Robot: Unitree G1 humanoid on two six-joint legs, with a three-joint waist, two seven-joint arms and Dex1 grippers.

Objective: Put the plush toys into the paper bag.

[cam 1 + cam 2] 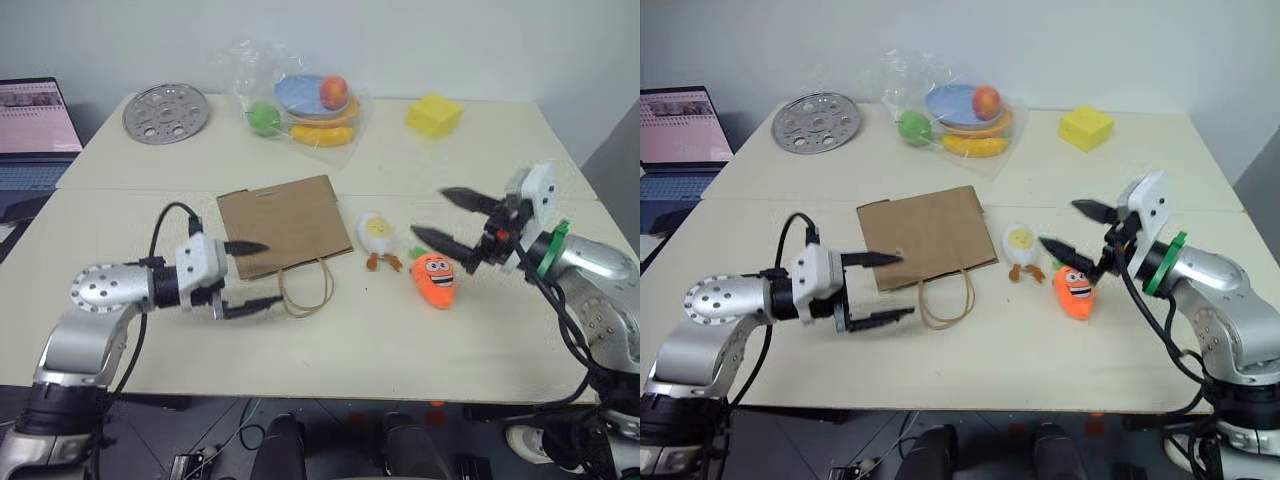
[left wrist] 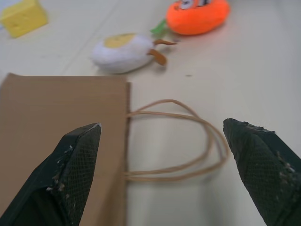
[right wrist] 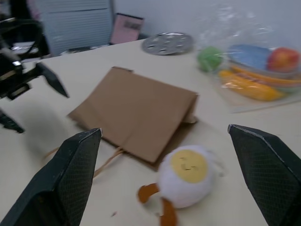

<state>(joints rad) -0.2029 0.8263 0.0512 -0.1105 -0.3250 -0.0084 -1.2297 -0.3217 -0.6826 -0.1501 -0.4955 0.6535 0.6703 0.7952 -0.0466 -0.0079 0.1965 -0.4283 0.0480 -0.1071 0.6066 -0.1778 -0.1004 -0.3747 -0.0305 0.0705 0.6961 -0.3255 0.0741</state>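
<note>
The paper bag [image 1: 285, 223] lies flat on the table, and the robot's left gripper needs to grab it next by its upper loop handle [image 1: 327, 283], which sticks out past the bag's edge.
A brown paper bag [image 1: 285, 223] lies flat on the table with its tan loop handles [image 1: 307, 290] toward the near edge. To its right lies the white egg plush toy [image 1: 377, 236], and right of that the orange carrot plush toy [image 1: 435, 279]. My left gripper [image 1: 252, 278] is open at the bag's near left corner, one finger over the bag and one beside the handles. Just above the carrot my right gripper [image 1: 448, 219] hangs open, pointing toward the egg. In the right wrist view the egg [image 3: 187, 174] sits between the open fingers, with nothing held.
At the back stand a clear plastic bag of fruit on a blue plate [image 1: 308, 104], a yellow block [image 1: 434, 114] and a round metal disc [image 1: 165, 112]. A laptop [image 1: 35, 125] sits off the table's left side.
</note>
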